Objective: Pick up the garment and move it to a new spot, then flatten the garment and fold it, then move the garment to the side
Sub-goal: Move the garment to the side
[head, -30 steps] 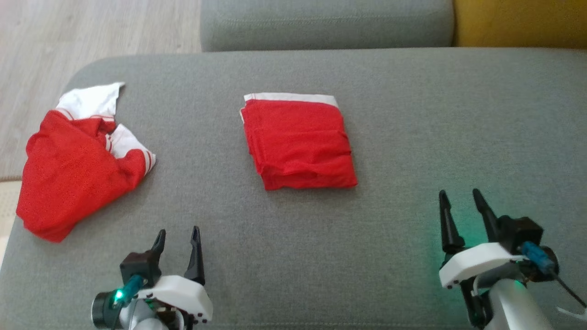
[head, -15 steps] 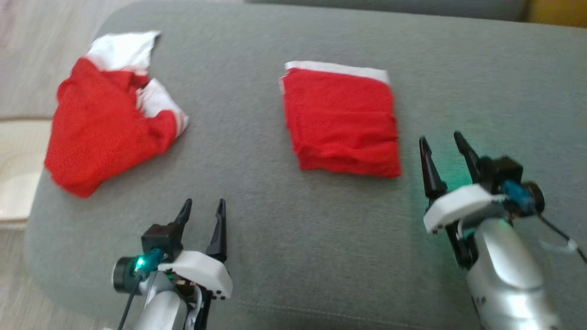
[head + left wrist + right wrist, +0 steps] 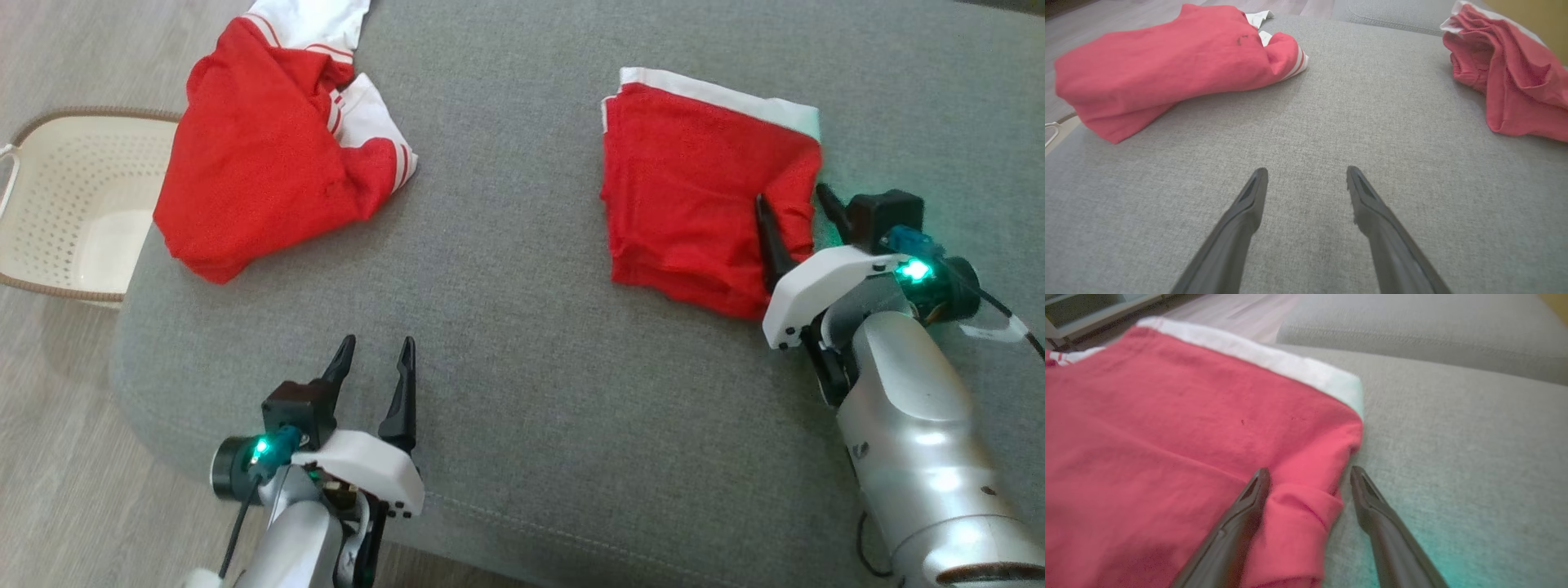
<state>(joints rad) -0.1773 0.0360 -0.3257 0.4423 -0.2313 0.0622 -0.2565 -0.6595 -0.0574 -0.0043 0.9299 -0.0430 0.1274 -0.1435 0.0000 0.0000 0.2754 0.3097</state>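
Observation:
The folded garment (image 3: 1167, 441) needs to move to the side, so my right gripper will grab its rolled edge (image 3: 1300, 514) next.
The folded red garment (image 3: 694, 188) with a white band along its far edge lies flat on the grey sofa cushion (image 3: 531, 343). My right gripper (image 3: 790, 196) is open and straddles its near right corner. In the right wrist view one finger lies over the red cloth (image 3: 1167, 437) and the other over bare cushion, around a rolled edge; the right gripper (image 3: 1309, 470) has not closed on it. My left gripper (image 3: 379, 340) is open over bare cushion near the front edge, and the left wrist view shows the left gripper (image 3: 1306, 168) holding nothing, with the folded garment (image 3: 1511, 81) at its right.
A second red and white garment (image 3: 261, 155) lies crumpled at the cushion's far left corner, and the crumpled garment (image 3: 1167, 69) is ahead and left of my left gripper. A cream perforated basket (image 3: 49, 188) stands on the wood floor to the left. The sofa back (image 3: 1412, 322) rises behind.
The head camera has swung down and left, shifting the whole picture. My right gripper has moved forward and left up to the folded garment's right corner. The left gripper stays open over the cushion.

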